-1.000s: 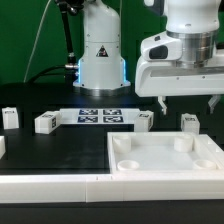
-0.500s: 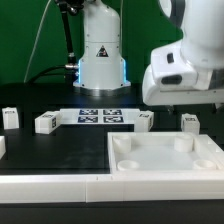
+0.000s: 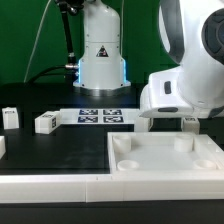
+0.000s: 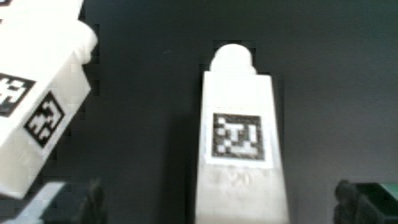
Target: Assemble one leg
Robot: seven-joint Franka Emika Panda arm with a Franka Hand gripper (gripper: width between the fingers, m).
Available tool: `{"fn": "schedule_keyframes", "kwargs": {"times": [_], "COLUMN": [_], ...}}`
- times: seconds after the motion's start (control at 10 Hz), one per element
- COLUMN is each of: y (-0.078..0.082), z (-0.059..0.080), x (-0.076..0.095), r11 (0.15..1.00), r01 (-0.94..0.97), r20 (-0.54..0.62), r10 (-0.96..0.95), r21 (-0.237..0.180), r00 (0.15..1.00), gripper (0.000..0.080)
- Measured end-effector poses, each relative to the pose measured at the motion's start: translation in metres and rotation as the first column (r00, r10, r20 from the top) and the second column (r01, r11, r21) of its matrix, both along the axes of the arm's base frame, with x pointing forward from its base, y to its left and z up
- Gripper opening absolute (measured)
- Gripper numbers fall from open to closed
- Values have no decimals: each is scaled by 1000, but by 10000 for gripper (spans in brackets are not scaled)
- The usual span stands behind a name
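My fingertips are on either side of the tagged leg but above it, so closing now would miss it. My gripper should move about 3 cm toward the leg's rounded end and lower about 2 cm next, before it closes.
In the wrist view a white leg with a square tag lies on the black table, its narrow tip pointing away. My gripper is open, with its dark fingertips standing wide on either side of the leg and not touching it. A second white tagged piece lies beside it. In the exterior view the gripper hangs low at the exterior view's right, just above a leg behind the tabletop. The hand's body hides its fingers there.
The large white tabletop with round corner sockets lies in front. The marker board lies mid-table. Two more legs lie at the exterior view's left. The robot base is behind.
The hand has come down from well above the table to just over the legs at the exterior view's right. It now partly hides the leg beside the marker board.
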State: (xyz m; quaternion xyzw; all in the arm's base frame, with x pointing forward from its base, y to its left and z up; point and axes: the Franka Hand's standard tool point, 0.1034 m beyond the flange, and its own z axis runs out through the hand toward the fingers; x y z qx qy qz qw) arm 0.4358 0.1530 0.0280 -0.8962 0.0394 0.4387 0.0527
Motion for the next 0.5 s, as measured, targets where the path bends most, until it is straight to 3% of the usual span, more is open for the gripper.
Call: {"fn": "schedule_keyframes", "kwargs": {"times": [0.5], "y": [12], "z": [-18], "x": [-27], "r11": [1000], "r01": [-27], "r20": [-16], "r10": [27], "r21": [-9], "r00": [1000], "gripper": [649]}}
